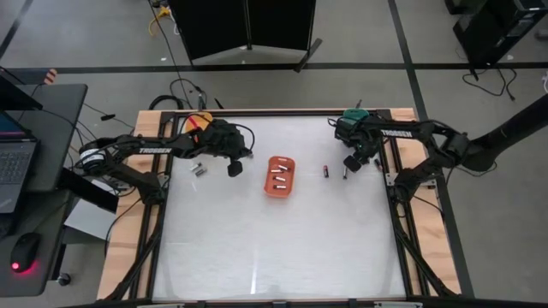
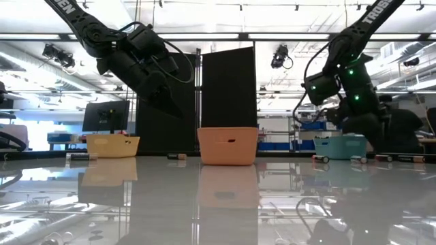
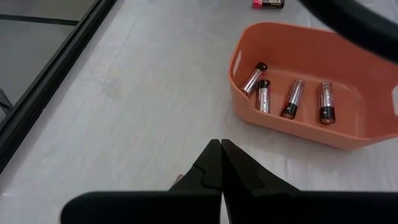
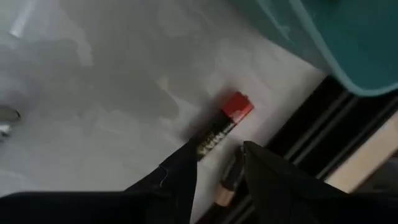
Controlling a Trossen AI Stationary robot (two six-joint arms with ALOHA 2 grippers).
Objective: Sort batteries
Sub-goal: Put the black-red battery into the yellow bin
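The red-ended battery [image 4: 238, 107] needs to be sorted, so my right gripper will grab its black labelled body [image 4: 212, 134] next.
Several batteries [image 3: 292, 98] lie in the red-orange tray [image 1: 280, 176] at mid-table. Four loose batteries lie to the tray's right and three more [image 1: 199, 169] to its left. My left gripper [image 3: 221, 144] hangs shut above the table, left of that tray, holding nothing. My right gripper [image 4: 219, 149] is open and points steeply down near the teal tray [image 4: 348, 43]. A black battery with a red end [image 4: 222, 124] lies just ahead of its fingers. A second battery with a coppery end [image 4: 226, 185] lies between them; no touch shows.
A yellow tray [image 2: 112, 145] sits at the far left under the left arm, the teal tray [image 1: 349, 120] at the far right. The table's dark frame rail [image 4: 323, 130] runs close beside the right gripper. Bare white tabletop [image 1: 274, 248] fills the near half.
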